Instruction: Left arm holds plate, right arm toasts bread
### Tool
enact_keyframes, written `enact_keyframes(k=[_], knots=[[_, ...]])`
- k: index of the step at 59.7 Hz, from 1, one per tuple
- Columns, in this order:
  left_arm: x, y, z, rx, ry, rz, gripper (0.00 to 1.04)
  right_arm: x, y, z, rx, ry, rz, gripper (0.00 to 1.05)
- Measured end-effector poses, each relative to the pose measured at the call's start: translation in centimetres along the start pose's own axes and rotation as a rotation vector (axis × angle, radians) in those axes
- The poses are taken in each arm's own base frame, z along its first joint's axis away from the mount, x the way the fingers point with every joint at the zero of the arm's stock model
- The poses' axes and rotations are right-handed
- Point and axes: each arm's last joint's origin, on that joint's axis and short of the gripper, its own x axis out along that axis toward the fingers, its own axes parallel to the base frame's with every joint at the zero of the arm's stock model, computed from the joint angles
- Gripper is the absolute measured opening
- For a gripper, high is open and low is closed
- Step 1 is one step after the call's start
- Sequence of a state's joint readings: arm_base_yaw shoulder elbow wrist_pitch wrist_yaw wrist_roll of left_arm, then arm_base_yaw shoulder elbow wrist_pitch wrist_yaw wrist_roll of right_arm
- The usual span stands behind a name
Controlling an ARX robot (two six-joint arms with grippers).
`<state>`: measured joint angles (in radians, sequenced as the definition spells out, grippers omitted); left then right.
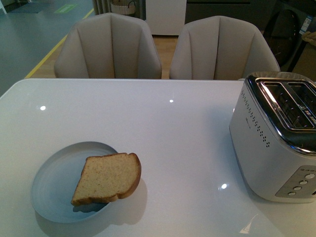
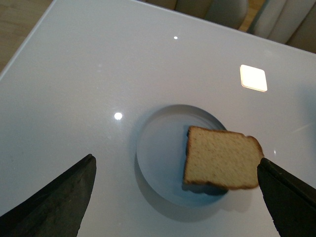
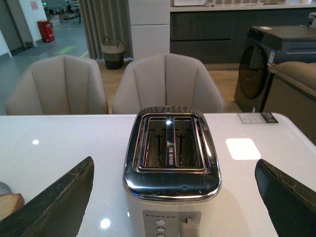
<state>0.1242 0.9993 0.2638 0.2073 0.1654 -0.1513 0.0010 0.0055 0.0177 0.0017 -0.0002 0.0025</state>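
Note:
I should next use my left gripper to grab the plate by its rim, so that the bread can go to the toaster.
The pale blue-grey plate sits on the white table at the front left. The bread slice lies across the plate's right rim, its rounded end overhanging the table. In the left wrist view the plate and bread lie below my left gripper, which is open and empty above them, its black fingers spread wide. My right gripper is open and empty, hovering in front of the toaster. The toaster stands at the table's right. Neither arm shows in the front view.
The toaster has two empty slots on top, and buttons and a lever on its end. Two beige chairs stand behind the table's far edge. A corner of the bread shows in the right wrist view.

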Motion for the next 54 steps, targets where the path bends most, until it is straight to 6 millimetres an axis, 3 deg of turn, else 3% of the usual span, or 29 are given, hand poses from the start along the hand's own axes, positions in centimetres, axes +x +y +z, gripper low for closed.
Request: enact_keyframes(k=[10, 18, 29, 54], knots=[[6.0, 1.5, 0.0, 0.042, 0.091, 0.024, 0.97, 0.0, 0.0, 0.0, 0.000, 0.000, 0.000, 0.96], [9.1, 2.2, -1.0, 0.058, 0.177, 0.032, 0.97, 0.0, 0.0, 0.0, 0.000, 0.000, 0.000, 0.96], [12.0, 3.0, -2.1, 0.077, 0.248, 0.035, 0.97, 0.0, 0.0, 0.0, 0.000, 0.000, 0.000, 0.96], [16.3, 3.5, -5.1, 0.112, 0.381, 0.025, 0.97, 0.0, 0.0, 0.0, 0.000, 0.000, 0.000, 0.96]])
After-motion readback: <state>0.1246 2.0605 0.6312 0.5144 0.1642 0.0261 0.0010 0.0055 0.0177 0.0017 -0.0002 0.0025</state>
